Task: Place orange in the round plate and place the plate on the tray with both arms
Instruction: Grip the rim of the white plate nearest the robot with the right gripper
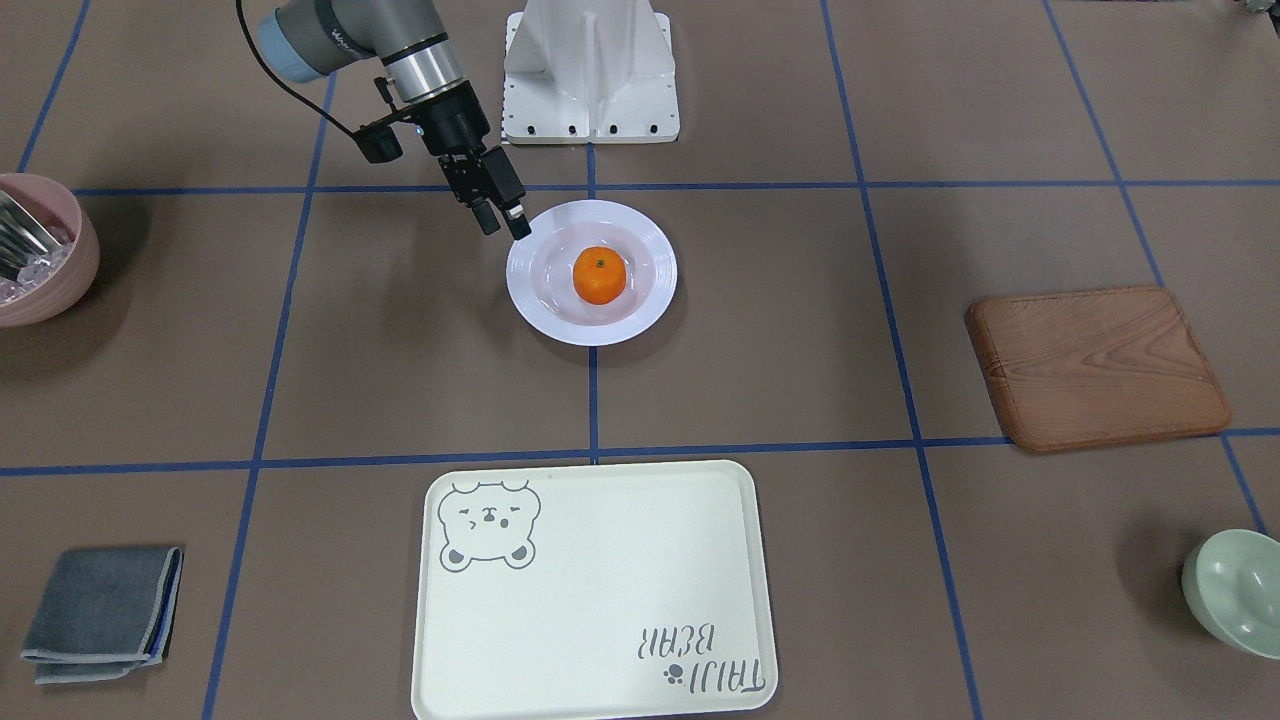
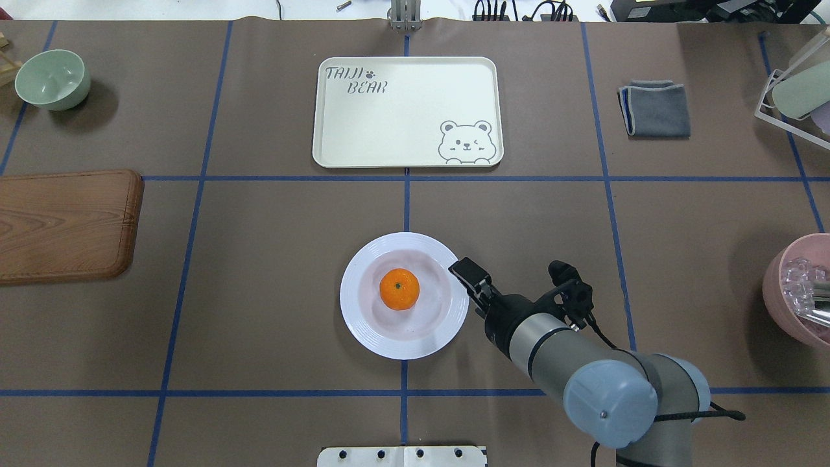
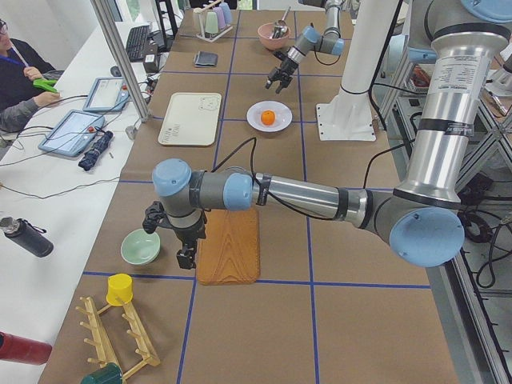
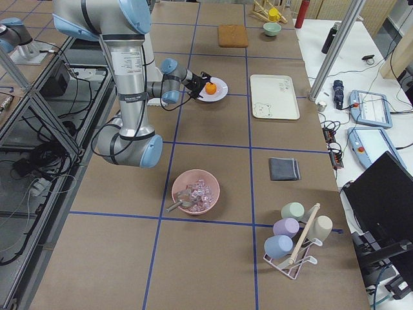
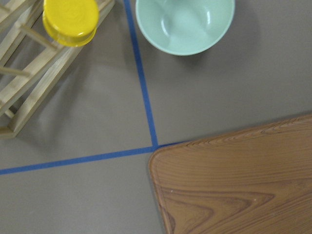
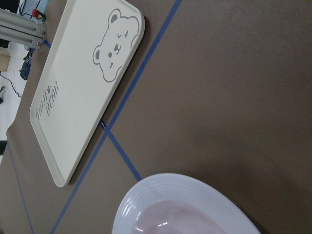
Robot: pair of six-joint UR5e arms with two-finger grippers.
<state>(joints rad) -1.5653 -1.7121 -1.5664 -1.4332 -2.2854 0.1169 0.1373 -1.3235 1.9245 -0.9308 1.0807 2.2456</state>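
Observation:
I need to grab the plate by its rim with my right gripper next. Then I can place the round plate with the orange on the tray.
The orange lies in the middle of the white round plate at the table's centre. My right gripper hangs open, tilted down, right at the plate's rim on the robot's right side; I cannot tell whether a fingertip touches the rim. The right wrist view holds the plate and the cream bear tray, but no fingers. The tray lies bare beyond the plate. My left gripper hovers far off by the wooden board's end; whether it is open or shut I cannot tell.
A wooden board and a pale green bowl sit on the robot's left. A pink bowl, a folded grey cloth and a mug rack are on its right. A yellow cup tops a wooden rack.

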